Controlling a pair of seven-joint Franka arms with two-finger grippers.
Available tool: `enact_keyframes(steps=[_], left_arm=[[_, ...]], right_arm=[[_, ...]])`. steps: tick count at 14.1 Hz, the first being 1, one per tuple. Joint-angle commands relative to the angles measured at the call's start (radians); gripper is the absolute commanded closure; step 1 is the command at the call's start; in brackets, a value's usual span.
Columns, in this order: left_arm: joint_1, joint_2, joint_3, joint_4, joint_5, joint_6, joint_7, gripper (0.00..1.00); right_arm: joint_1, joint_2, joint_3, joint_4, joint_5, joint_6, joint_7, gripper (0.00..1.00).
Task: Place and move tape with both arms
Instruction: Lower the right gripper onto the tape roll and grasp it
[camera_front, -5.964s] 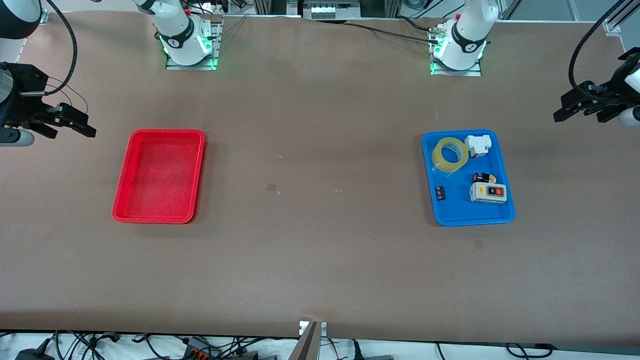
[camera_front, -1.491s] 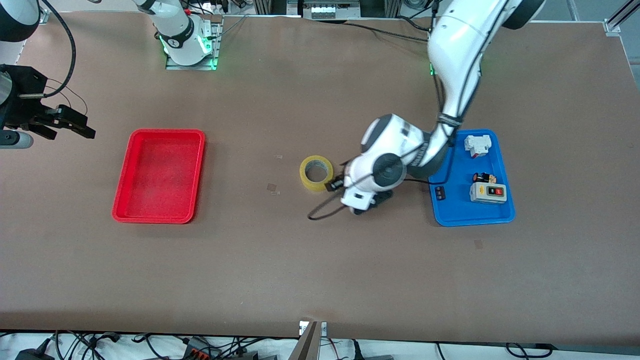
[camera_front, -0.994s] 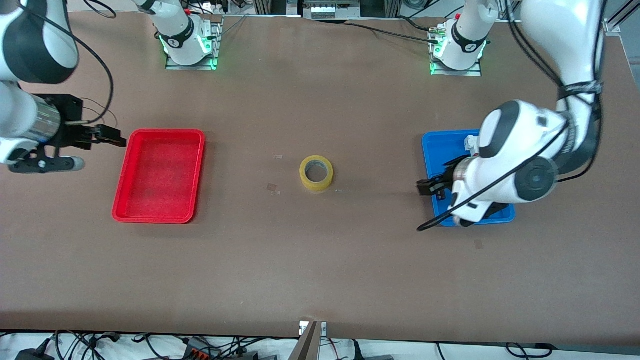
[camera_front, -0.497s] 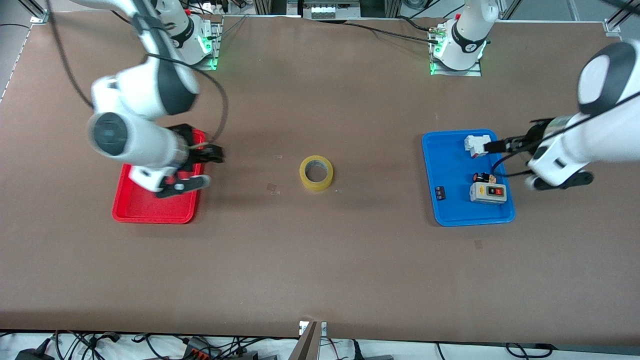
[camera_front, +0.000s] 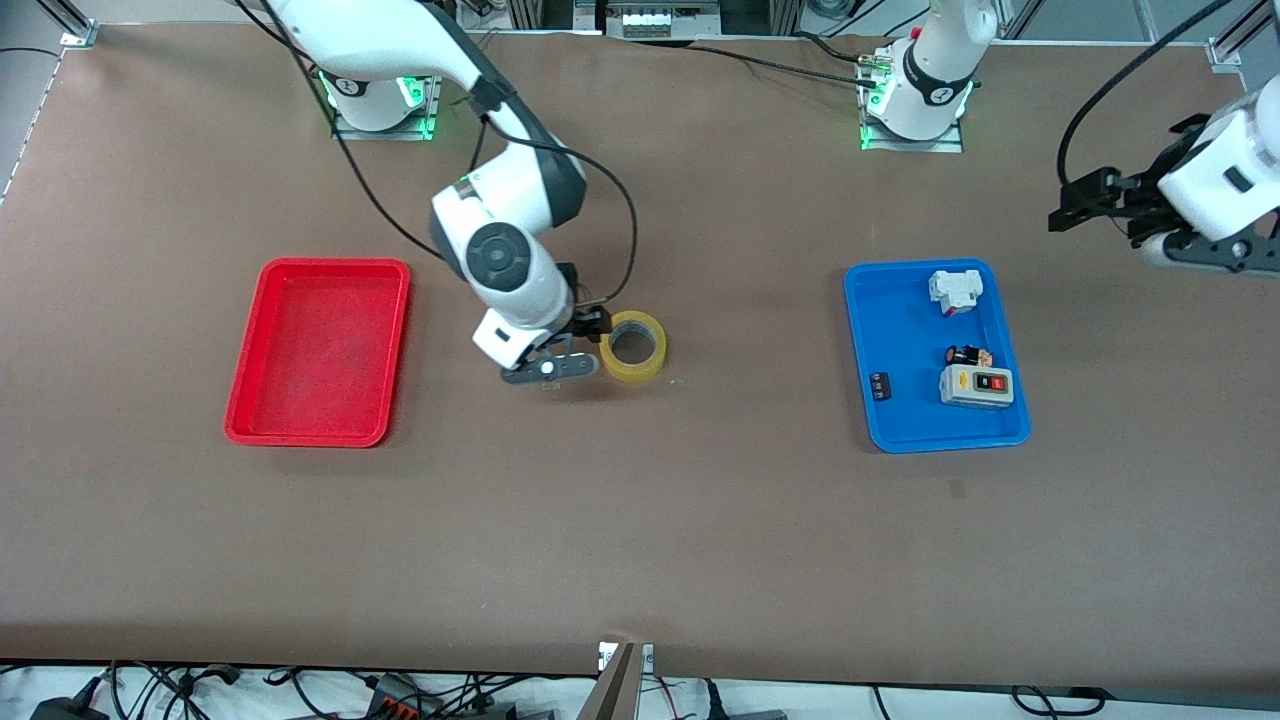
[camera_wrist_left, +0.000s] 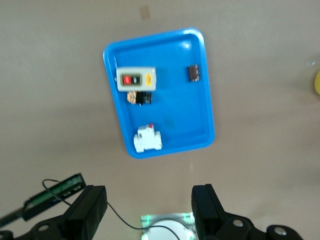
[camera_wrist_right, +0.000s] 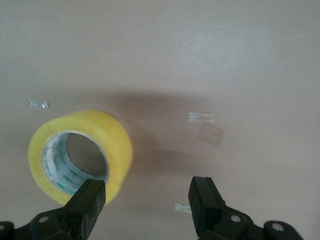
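One finger of my right gripper is above the tape's side (camera_wrist_right: 116, 165), outside the tape's hole (camera_wrist_right: 86, 152). It isn't time to close yet: my right gripper needs to lower about 4 cm first, then close on the tape.
The tape (camera_front: 633, 346), a yellowish ring, lies flat on the bare table midway between the two trays. My right gripper (camera_front: 591, 324) is low beside it, on the side toward the red tray, open and empty. In the right wrist view the tape (camera_wrist_right: 82, 155) lies off to one side of the gripper (camera_wrist_right: 147, 205), with one finger (camera_wrist_right: 87, 202) over the roll's wall. My left gripper (camera_front: 1078, 203) is open and empty, raised over the table at the left arm's end. In the left wrist view the gripper (camera_wrist_left: 148, 210) looks down on the blue tray (camera_wrist_left: 200, 100).
A red tray (camera_front: 318, 350) lies toward the right arm's end. A blue tray (camera_front: 905, 420) toward the left arm's end holds a white-grey switch box (camera_front: 976, 386), a white part (camera_front: 955, 291), a small dark cylinder (camera_front: 966, 355) and a small black piece (camera_front: 880, 386).
The tape went from the blue tray to the table's middle with the left arm. The left arm has drawn back to its end. The right arm has swung over the red tray to the tape.
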Motion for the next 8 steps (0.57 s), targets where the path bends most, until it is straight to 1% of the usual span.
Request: enact_keyframes(steps=[1, 2, 3, 5, 6, 7, 8], left_arm=[[0.013, -0.004, 0.0, 0.029, 0.026, 0.159, 0.065, 0.0], [0.013, -0.006, -0.002, 0.029, 0.044, 0.22, 0.065, 0.0], [0.013, -0.01, 0.0, 0.029, 0.059, 0.225, 0.064, 0.0], [0.012, -0.018, 0.012, 0.02, 0.059, 0.16, 0.07, 0.0], [0.006, -0.018, 0.021, 0.021, 0.059, 0.143, 0.07, 0.0], [-0.007, -0.018, 0.048, 0.026, 0.056, 0.14, 0.065, 0.0], [-0.04, -0.019, 0.082, 0.03, 0.052, 0.138, 0.061, 0.0]], right_arm=[[0.037, 0.064, -0.012, 0.031, -0.022, 0.064, 0.08, 0.0], [0.043, 0.076, -0.01, 0.031, -0.021, 0.073, 0.082, 0.0], [0.044, 0.084, -0.01, 0.031, -0.012, 0.075, 0.083, 0.0], [0.047, 0.094, -0.01, 0.031, -0.012, 0.077, 0.1, 0.0], [0.05, 0.101, -0.01, 0.031, -0.016, 0.077, 0.106, 0.08], [0.05, 0.101, -0.01, 0.031, -0.01, 0.077, 0.115, 0.38], [0.049, 0.099, -0.01, 0.031, -0.01, 0.075, 0.14, 0.65]])
